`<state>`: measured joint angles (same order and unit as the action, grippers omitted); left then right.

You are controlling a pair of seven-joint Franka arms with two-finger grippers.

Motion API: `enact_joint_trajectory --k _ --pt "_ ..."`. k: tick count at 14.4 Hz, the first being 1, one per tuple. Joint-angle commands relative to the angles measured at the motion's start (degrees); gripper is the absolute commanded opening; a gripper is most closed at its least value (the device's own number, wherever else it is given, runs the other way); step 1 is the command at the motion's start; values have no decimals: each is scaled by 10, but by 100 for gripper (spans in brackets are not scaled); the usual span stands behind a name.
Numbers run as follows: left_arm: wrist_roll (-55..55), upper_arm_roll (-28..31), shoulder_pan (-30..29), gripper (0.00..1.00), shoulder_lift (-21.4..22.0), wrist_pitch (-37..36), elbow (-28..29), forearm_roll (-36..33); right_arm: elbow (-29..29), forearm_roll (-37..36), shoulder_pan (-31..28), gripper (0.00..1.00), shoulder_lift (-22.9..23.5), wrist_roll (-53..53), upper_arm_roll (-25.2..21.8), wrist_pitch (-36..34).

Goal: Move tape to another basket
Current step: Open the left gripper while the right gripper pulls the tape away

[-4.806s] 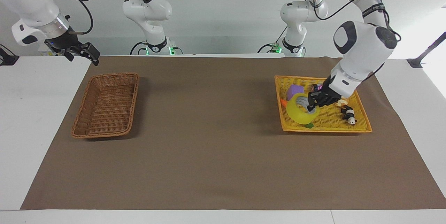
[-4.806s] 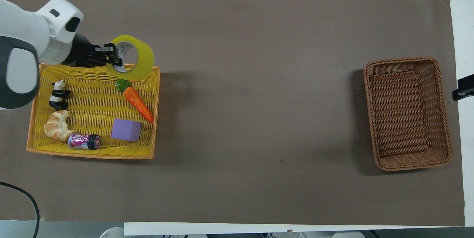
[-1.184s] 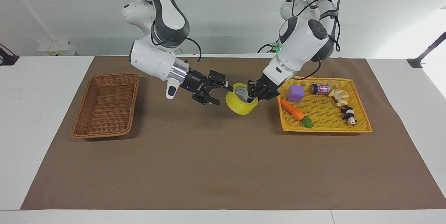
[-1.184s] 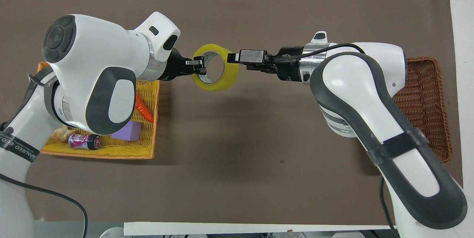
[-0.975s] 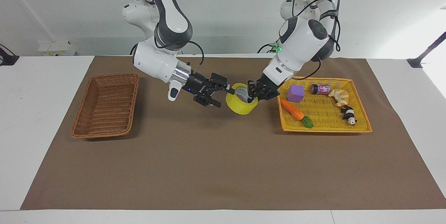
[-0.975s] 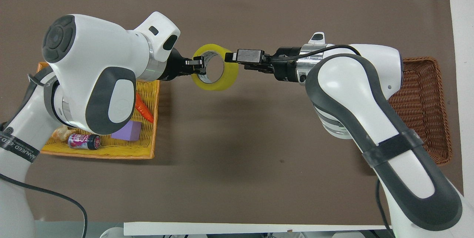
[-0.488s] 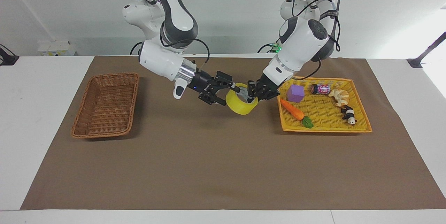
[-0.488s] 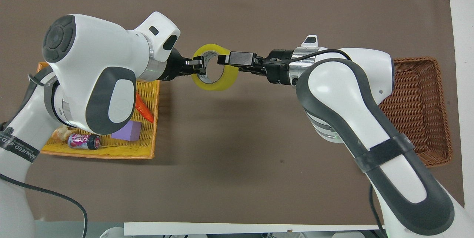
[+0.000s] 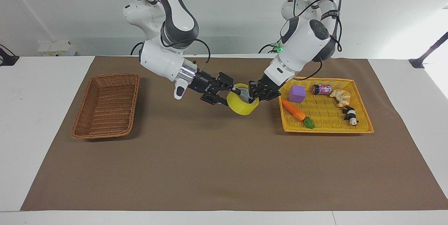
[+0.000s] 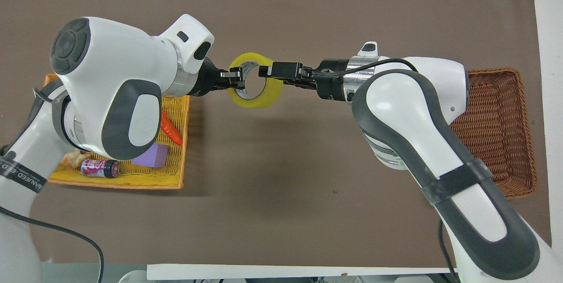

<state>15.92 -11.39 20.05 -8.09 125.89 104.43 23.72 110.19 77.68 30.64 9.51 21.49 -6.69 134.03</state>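
Observation:
The yellow tape will be grabbed next by its ring wall [image 10: 274, 82] with my right gripper. Then the tape can move into the dark-brown wicker basket [image 10: 496, 130].
The yellow tape [image 9: 241, 107] hangs in the air over the brown mat, between the two baskets. My left gripper [image 9: 257, 93] is shut on the tape's wall at the end toward the yellow basket; it also shows in the overhead view [image 10: 233, 74]. My right gripper [image 9: 225, 95] is open, with its fingers astride the tape's wall at the other end, one inside the ring and one outside; it also shows in the overhead view [image 10: 272, 71]. The tape [image 10: 264, 100] is tilted. The dark-brown wicker basket [image 9: 134, 92] lies empty at the right arm's end of the table, partly covered by the right arm in the overhead view [image 10: 501, 120].
The flat yellow basket [image 9: 329, 113] at the left arm's end holds a carrot [image 9: 293, 110], a purple cube [image 9: 296, 93], a can [image 9: 322, 89], a croissant [image 9: 341, 96] and a panda figure [image 9: 350, 114]. The left arm covers much of the yellow basket [image 10: 145, 176] from above.
My right gripper has moved in toward the tape until its open fingers straddle the tape's wall. My left gripper has held the tape still between the baskets.

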Motion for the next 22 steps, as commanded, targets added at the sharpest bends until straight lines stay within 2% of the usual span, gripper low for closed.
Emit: enact_joint_trajectory --k 1,2,6,7,8,9,10,11,14,16,19,20,22 --pt "-11 8 7 0 0 -13 -10 12 1 10 -1 9 0 3 -1 -2" --pt "-11 8 7 0 1 -13 -9 12 1 10 -1 0 0 3 -1 -2" --pt "-11 8 6 0 1 -13 -9 12 1 10 -2 0 -1 3 -1 -4" --pt "-10 8 6 3 1 -17 -9 12 1 10 -4 0 -1 3 -1 -5" --pt "-6 8 7 18 1 -18 -9 12 1 10 -5 0 -1 3 -1 -6" --pt "1 8 8 56 2 -19 -9 12 1 10 -5 0 -1 2 -2 -11" --pt "13 8 8 88 5 -20 -9 12 1 10 -6 0 -2 2 -1 -14" --pt "26 8 6 95 10 -30 -14 12 1 10 -7 0 -2 2 -1 -15" --pt "25 15 -5 96 44 -96 -26 5 2 10 -15 0 -5 1 -2 -21" --pt "11 18 -52 97 74 -150 -26 3 16 6 -43 0 -25 1 -3 -35" --pt "-43 24 -133 97 115 -239 -30 -37 44 -6 -150 0 -51 21 -4 -138" --pt "-72 26 -157 98 119 -253 -30 -52 44 -30 -200 0 -55 23 -5 -189" --pt "-125 26 -208 98 121 -276 -30 -88 43 -123 -314 0 -57 48 -5 -298"
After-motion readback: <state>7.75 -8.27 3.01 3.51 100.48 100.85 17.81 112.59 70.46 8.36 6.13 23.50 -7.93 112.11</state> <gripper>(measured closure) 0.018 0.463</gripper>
